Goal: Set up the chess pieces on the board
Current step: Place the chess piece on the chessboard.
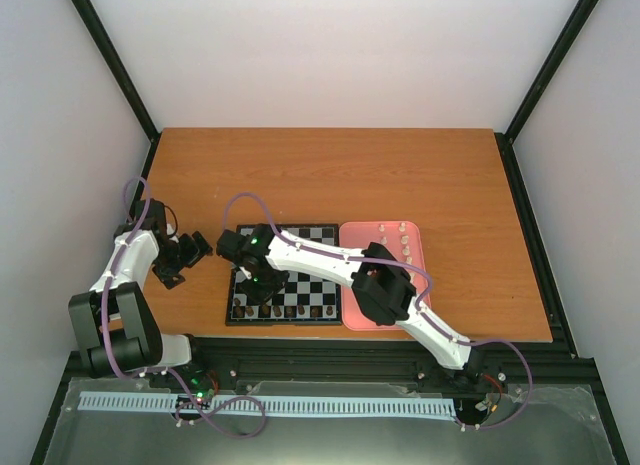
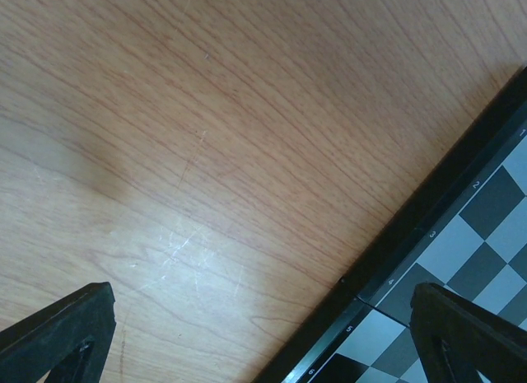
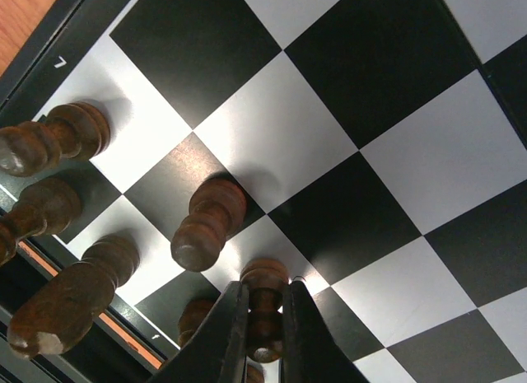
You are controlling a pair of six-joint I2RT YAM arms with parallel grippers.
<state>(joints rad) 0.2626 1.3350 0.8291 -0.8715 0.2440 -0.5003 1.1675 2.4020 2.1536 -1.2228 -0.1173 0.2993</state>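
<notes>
The dark brown pawn's base meets the pale square beside another pawn and the pawn would stand on that square, so it is now time for my right gripper to open.
The board (image 1: pixel 300 285) lies at the table's near edge. Dark brown chess pieces (image 1: pixel 285 311) line its near row. My right gripper (image 1: pixel 262 282) hangs over the board's left part. In the right wrist view it (image 3: pixel 265 294) is shut on a dark brown pawn (image 3: pixel 265 276) whose base meets a pale square. Another pawn (image 3: pixel 206 226) stands just beside it, and several taller brown pieces (image 3: pixel 49 140) stand along the board's edge. My left gripper (image 1: pixel 180 260) is off the board's left side, open (image 2: pixel 263 350) over bare wood with nothing between its fingers (image 2: pixel 62 333).
A pink tray (image 1: pixel 385 295) touches the board's right side, with cream-white pieces (image 1: pixel 403 241) along its far right part. The board's numbered border (image 2: pixel 412 251) runs under the left gripper's right finger. Bare wooden tabletop (image 1: pixel 330 175) stretches beyond the board.
</notes>
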